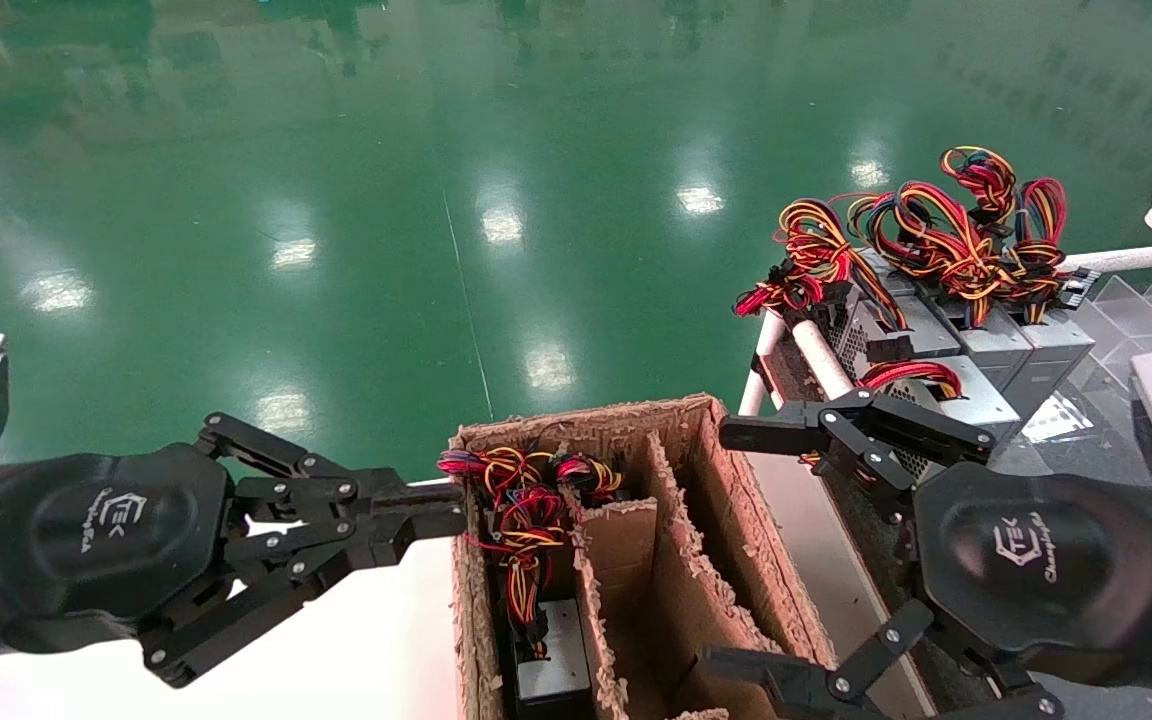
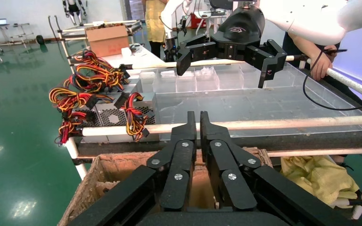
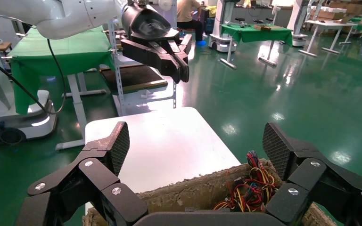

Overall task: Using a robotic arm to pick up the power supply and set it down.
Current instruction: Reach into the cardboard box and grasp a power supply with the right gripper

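My right gripper is next to grip the power supply by the wire bundle on top (image 1: 531, 518) (image 3: 252, 193), because the cardboard sides of the box stand close around the power supply's grey case.
A grey power supply (image 1: 553, 668) stands in the left slot of a cardboard box (image 1: 711, 480), its red, yellow and black wires (image 1: 521, 500) bunched on top. These wires (image 3: 252, 188) also show in the right wrist view, below and past my open right gripper (image 3: 198, 148). In the head view the right gripper (image 1: 733, 550) hangs open over the box's right side, nothing between its fingers. My left gripper (image 1: 441, 508) is shut and empty, its tips at the box's left wall beside the wires. The left wrist view shows the left gripper (image 2: 198, 123) closed above the box.
Several more power supplies (image 1: 946, 335) with wire bundles sit on a white-tube rack (image 1: 818, 358) at the right, next to a clear plastic tray (image 2: 264, 101). The box stands on a white table (image 1: 376, 640). Green floor lies beyond.
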Controlling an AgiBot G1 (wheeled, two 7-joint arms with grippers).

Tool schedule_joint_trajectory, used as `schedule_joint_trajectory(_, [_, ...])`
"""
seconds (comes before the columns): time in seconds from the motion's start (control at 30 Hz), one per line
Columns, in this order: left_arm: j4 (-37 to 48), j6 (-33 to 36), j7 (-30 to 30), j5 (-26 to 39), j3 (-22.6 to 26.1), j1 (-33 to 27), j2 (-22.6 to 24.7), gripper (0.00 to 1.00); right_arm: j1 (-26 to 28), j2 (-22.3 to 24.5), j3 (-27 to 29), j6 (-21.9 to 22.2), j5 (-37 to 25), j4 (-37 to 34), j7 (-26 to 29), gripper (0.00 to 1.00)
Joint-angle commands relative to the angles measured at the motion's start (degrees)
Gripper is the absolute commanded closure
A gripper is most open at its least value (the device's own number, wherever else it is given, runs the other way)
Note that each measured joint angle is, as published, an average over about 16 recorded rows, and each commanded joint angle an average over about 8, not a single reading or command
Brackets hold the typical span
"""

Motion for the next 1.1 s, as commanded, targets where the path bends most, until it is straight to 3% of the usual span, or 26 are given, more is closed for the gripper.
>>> schedule_joint_trajectory(0.03, [0.0, 0.0, 0.0, 0.0, 0.0, 0.0, 0.0, 0.0, 0.0, 0.0, 0.0, 0.0, 0.0, 0.0, 0.0, 0.0])
schedule_joint_trajectory(0.63, [0.0, 0.0, 0.0, 0.0, 0.0, 0.0, 0.0, 0.0, 0.0, -0.2, -0.1, 0.3, -0.3, -0.2, 0.0, 0.0])
schedule_joint_trajectory(1.1, [0.0, 0.0, 0.0, 0.0, 0.0, 0.0, 0.0, 0.0, 1.0, -2.9, -2.5, 4.1, -5.8, -3.8, -0.7, 0.0])
